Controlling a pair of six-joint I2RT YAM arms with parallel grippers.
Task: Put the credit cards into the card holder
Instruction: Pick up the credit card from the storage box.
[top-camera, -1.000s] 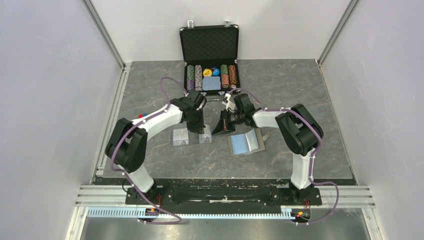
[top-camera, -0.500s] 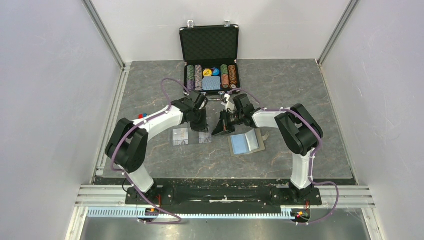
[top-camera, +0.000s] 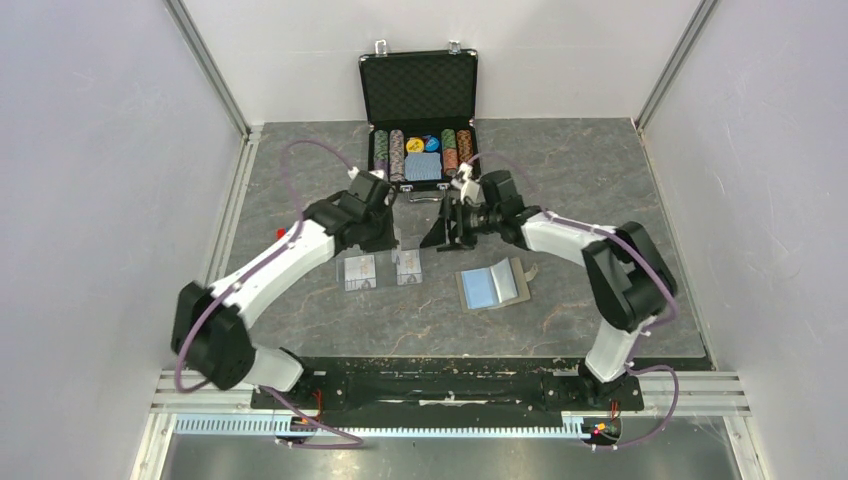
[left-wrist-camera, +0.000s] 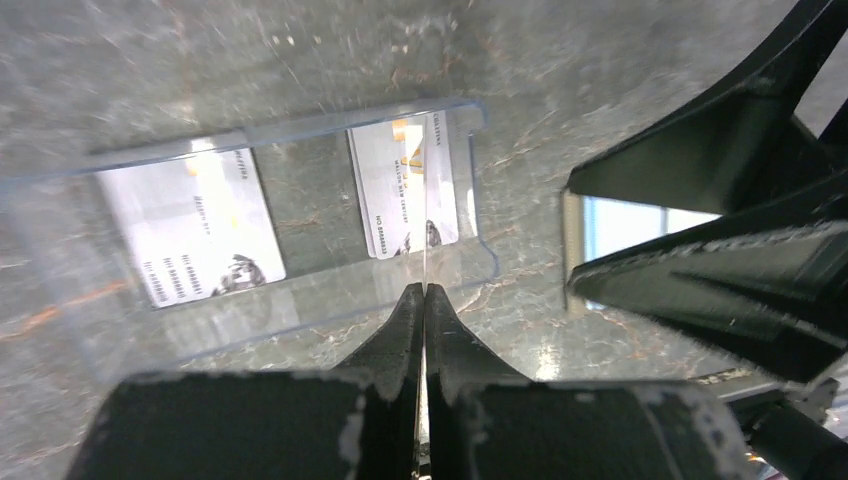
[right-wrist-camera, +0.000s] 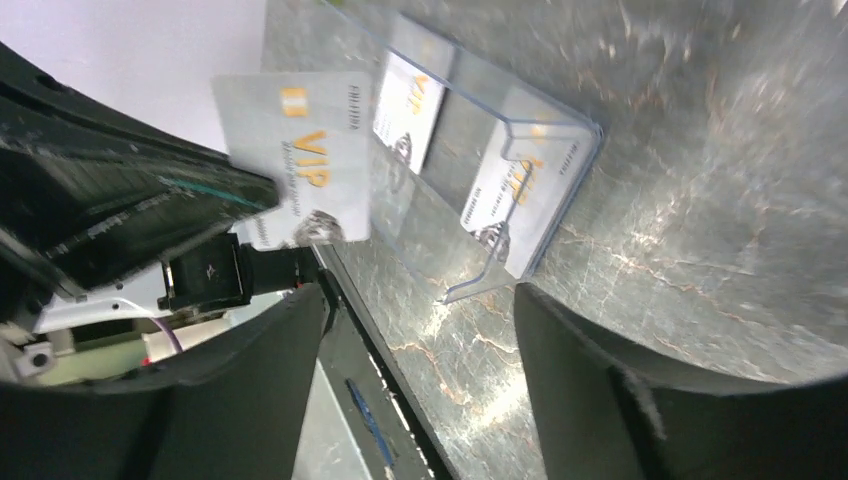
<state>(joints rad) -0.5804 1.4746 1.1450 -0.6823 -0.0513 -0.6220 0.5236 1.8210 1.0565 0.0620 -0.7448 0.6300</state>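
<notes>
The VIP credit card has to go into the card holder (top-camera: 492, 287) with its opposite end free, so the right gripper should next grab the card by its uncovered end.
A whitish credit card (right-wrist-camera: 300, 150) marked VIP is pinched upright in my shut left gripper (left-wrist-camera: 425, 290) (top-camera: 388, 238); in the left wrist view it shows only as a thin edge. My right gripper (right-wrist-camera: 420, 330) (top-camera: 447, 232) stands open just to the card's right, with nothing between its fingers. Two more cards (left-wrist-camera: 190, 230) (left-wrist-camera: 405, 195) lie in a clear plastic storage box (top-camera: 360, 272) on the table below. The card holder (top-camera: 492, 287) lies open with its light blue lining up, to the right of the storage box; part of it (left-wrist-camera: 625, 218) shows behind the right fingers.
An open black poker-chip case (top-camera: 420, 120) with chips and a blue deck stands at the back of the grey marbled table (top-camera: 600, 200). White walls close in the left, right and rear sides. A small red and blue item (top-camera: 285, 232) lies by the left rail.
The right gripper has opened and let go of the clear plastic storage box, while the left gripper holds the card. Both grippers have shifted a little toward the back, and the left arm's elbow has swung left.
</notes>
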